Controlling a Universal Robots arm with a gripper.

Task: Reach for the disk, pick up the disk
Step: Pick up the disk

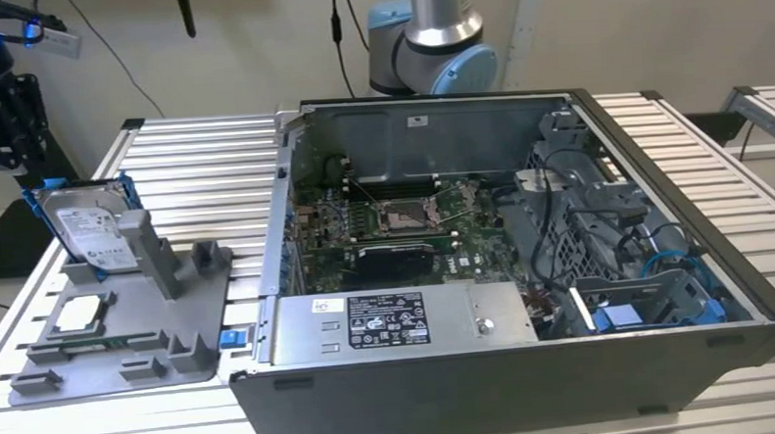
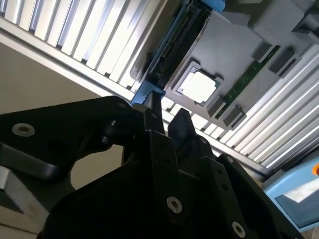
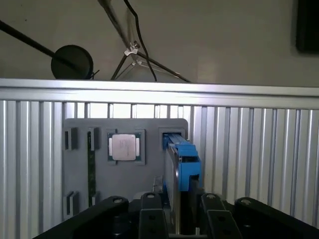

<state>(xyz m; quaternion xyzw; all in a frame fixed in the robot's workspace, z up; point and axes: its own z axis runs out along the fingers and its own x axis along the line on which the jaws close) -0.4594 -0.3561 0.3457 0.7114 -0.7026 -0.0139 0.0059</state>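
The robot's gripper will next grab the disk by its upper end (image 1: 70,192), across the thin edge-on carrier, because the grey fixture surrounds the disk's lower end.
The disk (image 1: 87,228) is a silver drive with a white label in a blue carrier. It stands on edge in the grey fixture (image 1: 144,331) at the exterior view's left. My black gripper (image 1: 33,177) hangs at the disk's upper far corner. In the first wrist view the disk (image 3: 182,167) runs edge-on toward the gap of my gripper (image 3: 182,200), one finger on each side and slightly wider apart than the disk. In the second wrist view the gripper (image 2: 167,114) sits at the blue corner of the disk (image 2: 147,95). The gripper is open; I cannot tell if it touches the disk.
A square silver chip (image 1: 81,311) and a green memory stick (image 1: 92,344) lie in the fixture beside the disk. An open computer case (image 1: 500,398) stands to the exterior view's right. The slatted table's edge (image 1: 13,322) is close to the fixture.
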